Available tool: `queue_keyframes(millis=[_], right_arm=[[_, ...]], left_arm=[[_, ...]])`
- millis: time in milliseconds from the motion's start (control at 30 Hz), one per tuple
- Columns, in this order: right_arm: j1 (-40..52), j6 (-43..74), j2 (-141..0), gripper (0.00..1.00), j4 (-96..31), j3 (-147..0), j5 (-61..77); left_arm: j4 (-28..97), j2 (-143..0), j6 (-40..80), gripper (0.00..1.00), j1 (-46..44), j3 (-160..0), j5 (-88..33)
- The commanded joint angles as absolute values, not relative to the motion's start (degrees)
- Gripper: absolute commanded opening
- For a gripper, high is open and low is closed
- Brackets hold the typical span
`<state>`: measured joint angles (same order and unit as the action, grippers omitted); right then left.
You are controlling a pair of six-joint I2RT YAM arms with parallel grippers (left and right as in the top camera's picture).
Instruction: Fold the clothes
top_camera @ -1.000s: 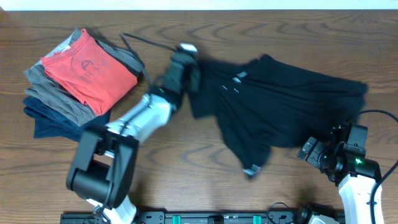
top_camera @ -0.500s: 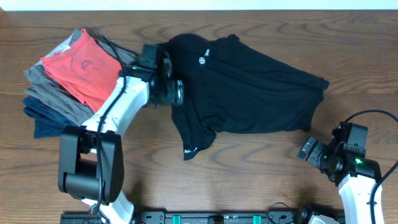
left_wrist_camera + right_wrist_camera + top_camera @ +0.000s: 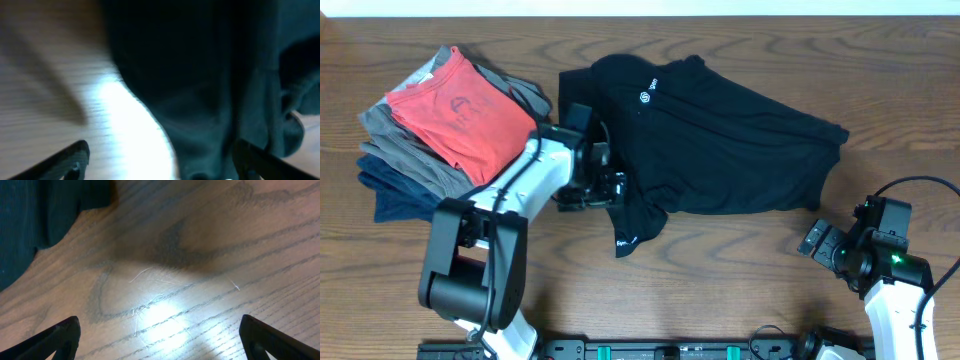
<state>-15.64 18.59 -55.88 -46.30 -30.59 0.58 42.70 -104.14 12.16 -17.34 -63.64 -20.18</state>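
Observation:
The left gripper will next grab the black shirt's edge nearest the stack [image 3: 609, 209] [image 3: 167, 138], so that the opposite side is left to the right gripper for folding.
The black shirt [image 3: 730, 150] lies spread across the middle of the table. Its round white logo [image 3: 645, 97] faces up, and a small white mark [image 3: 623, 240] shows on a flap hanging toward the front. My left gripper [image 3: 610, 188] hovers open at the shirt's left edge. In the left wrist view its fingers [image 3: 70, 160] stand wide apart, with black fabric [image 3: 210, 75] under the right one and bare wood under the left. My right gripper [image 3: 816, 240] sits open over bare table, front right of the shirt. A corner of the shirt [image 3: 40, 210] shows in the right wrist view.
A stack of folded garments stands at the back left: a red tee [image 3: 460, 112] on top, grey [image 3: 415, 152] and navy [image 3: 400, 198] beneath. The left arm's cable [image 3: 525, 92] runs beside the stack. The table's front edge carries the arm mounts [image 3: 640, 350].
The left gripper dragged the shirt leftward while shut on it, then opened and let go. It has since moved down along the shirt's left edge. The right arm stayed still.

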Motion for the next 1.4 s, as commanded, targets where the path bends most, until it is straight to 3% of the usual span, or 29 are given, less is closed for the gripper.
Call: queue_keyframes(millis=[0,100,133,233,300,567,833,967,1167,1367], right_arm=[[-16.2,17.7,-55.9,0.99,-46.3,-31.3,0.7],[-16.2,17.7,-55.9,0.99,-46.3,-31.3,0.7],[-16.2,17.7,-55.9,0.99,-46.3,-31.3,0.7],[-16.2,17.7,-55.9,0.99,-46.3,-31.3,0.7],[-16.2,17.7,-55.9,0.99,-46.3,-31.3,0.7],[-16.2,17.1,-58.3,0.91,-45.6,-31.3,6.2],[-16.1,13.7,-67.1,0.91,-37.8,-31.3,13.7],[-16.1,14.7,-70.0,0.96,-27.8,-31.3,14.5],[-16.1,15.2,-70.5,0.96,-16.5,-31.3,25.5],[-16.1,18.6,-70.5,0.97,-10.8,-31.3,20.4]], left_arm=[[38.0,-104.0,13.3,0.89,-19.2,-59.6,-24.8],[34.8,-104.1,15.1,0.79,-20.6,-57.4,-24.9],[34.5,-104.1,15.1,0.69,-21.0,-57.2,-24.9],[36.0,-104.0,15.1,0.26,-21.2,-57.2,-24.9],[38.2,-104.0,15.1,0.06,-20.9,-57.2,-24.8],[51.7,-103.3,14.7,0.06,-12.6,-58.3,-24.4],[55.9,-102.5,14.7,0.06,-3.3,-58.3,-22.7],[55.0,-102.5,14.7,0.06,-2.6,-58.3,-22.7],[54.4,-102.5,14.7,0.06,-2.6,-58.3,-22.7],[53.5,-102.5,14.7,0.06,-2.6,-58.3,-22.7]])
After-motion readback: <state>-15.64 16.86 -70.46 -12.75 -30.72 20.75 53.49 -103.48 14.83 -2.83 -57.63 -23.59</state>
